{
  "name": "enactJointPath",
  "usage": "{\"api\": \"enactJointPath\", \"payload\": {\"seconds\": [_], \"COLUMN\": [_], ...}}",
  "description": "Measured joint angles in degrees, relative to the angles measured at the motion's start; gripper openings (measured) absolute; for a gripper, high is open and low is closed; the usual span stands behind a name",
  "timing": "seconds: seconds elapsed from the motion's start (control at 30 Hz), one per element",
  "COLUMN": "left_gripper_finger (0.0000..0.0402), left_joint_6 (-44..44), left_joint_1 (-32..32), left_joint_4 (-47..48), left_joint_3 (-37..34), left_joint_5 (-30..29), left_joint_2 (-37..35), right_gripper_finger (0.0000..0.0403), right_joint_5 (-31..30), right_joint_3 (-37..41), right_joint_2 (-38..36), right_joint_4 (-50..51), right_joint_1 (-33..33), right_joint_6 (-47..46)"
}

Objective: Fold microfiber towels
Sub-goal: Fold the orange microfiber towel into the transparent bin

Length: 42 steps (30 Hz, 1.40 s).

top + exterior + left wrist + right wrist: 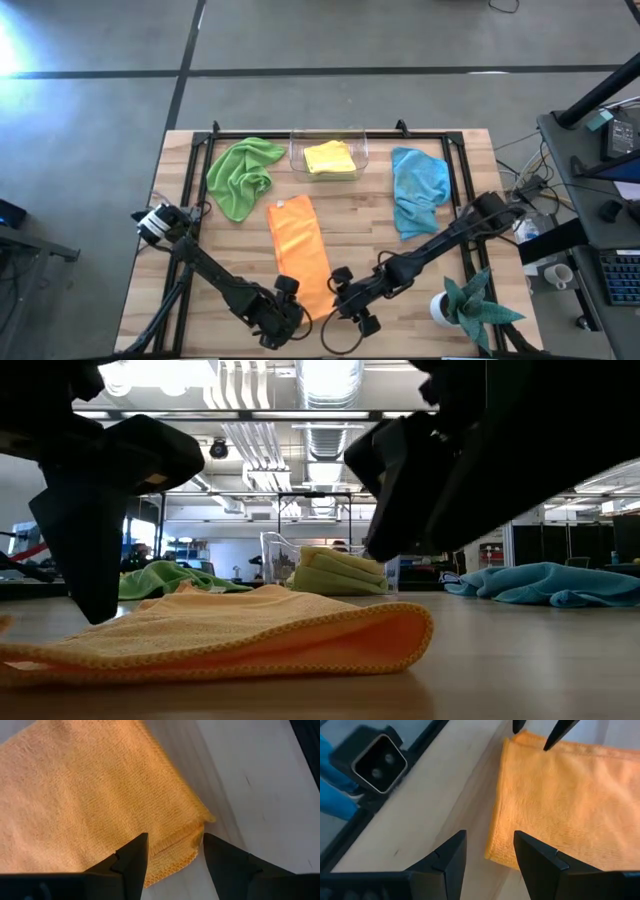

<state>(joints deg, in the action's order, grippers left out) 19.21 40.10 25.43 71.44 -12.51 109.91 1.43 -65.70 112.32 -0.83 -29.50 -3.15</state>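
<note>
My right gripper grabs the orange towel by its plain bottom corner (495, 851) next, to fold it over onto the towel's end with the label.
An orange towel (300, 250), folded into a long doubled strip, lies flat on the table and runs from the middle toward the near edge. My left gripper (175, 842) is open, its fingers on either side of the strip's near left corner (200, 820). My right gripper (490, 840) is open just above the near right corner (495, 852). A lime green towel (243, 175) lies crumpled at the far left and a light blue one (418, 190) at the far right. A yellow towel (330, 158) lies folded in a clear bin. My left gripper has its open fingers slanting down over the orange towel's near left corner (192, 832). One fingertip (95, 615) reaches down to the level of the cloth. I cannot tell whether it touches.
The clear bin (362, 150) stands at the far middle. A teal spiky plant in a white pot (465, 305) stands at the near right, beside my right arm. A black frame (200, 150) runs along the table's far and side edges. Bare wood lies between the towels.
</note>
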Motion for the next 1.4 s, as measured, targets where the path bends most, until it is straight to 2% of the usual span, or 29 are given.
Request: {"api": "enactJointPath", "payload": {"seconds": [0.37,0.7,0.83,0.97,1.2,1.3,1.4], "left_gripper_finger": [0.0175,0.0175,0.0169,0.0134,0.0047,0.0015,0.0004], "left_joint_6": [-0.2,1.3,4.3,4.4,4.4,4.8,8.6], "left_joint_1": [-0.1,-0.4,-0.7,-0.7,-0.8,-0.8,-0.8], "left_joint_4": [-1.5,-3.6,-3.7,-4.4,-4.7,-4.9,-5.0], "left_joint_3": [-0.7,-0.3,-0.4,-0.5,-0.5,-0.3,-0.2], "left_joint_5": [0.2,0.0,-0.3,-1.6,-2.5,-2.4,-1.4], "left_joint_2": [1.0,3.4,3.4,3.5,3.6,3.6,2.8], "right_gripper_finger": [0.0162,0.0161,0.0143,0.0103,0.0025,0.0012,0.001], "right_joint_5": [-1.0,-3.0,-3.2,-3.4,-2.7,-2.5,-2.5], "right_joint_3": [-5.9,-7.1,-7.2,-7.2,-8.5,-10.1,-12.3], "right_joint_2": [6.5,6.8,7.2,7.2,7.4,7.4,7.3], "right_joint_4": [2.9,8.5,8.7,8.8,9.6,10.6,14.2], "right_joint_1": [0.0,0.0,0.0,0.0,0.0,0.0,-0.1], "right_joint_6": [0.0,-3.4,-5.6,-6.3,-8.0,-9.9,-12.3]}}
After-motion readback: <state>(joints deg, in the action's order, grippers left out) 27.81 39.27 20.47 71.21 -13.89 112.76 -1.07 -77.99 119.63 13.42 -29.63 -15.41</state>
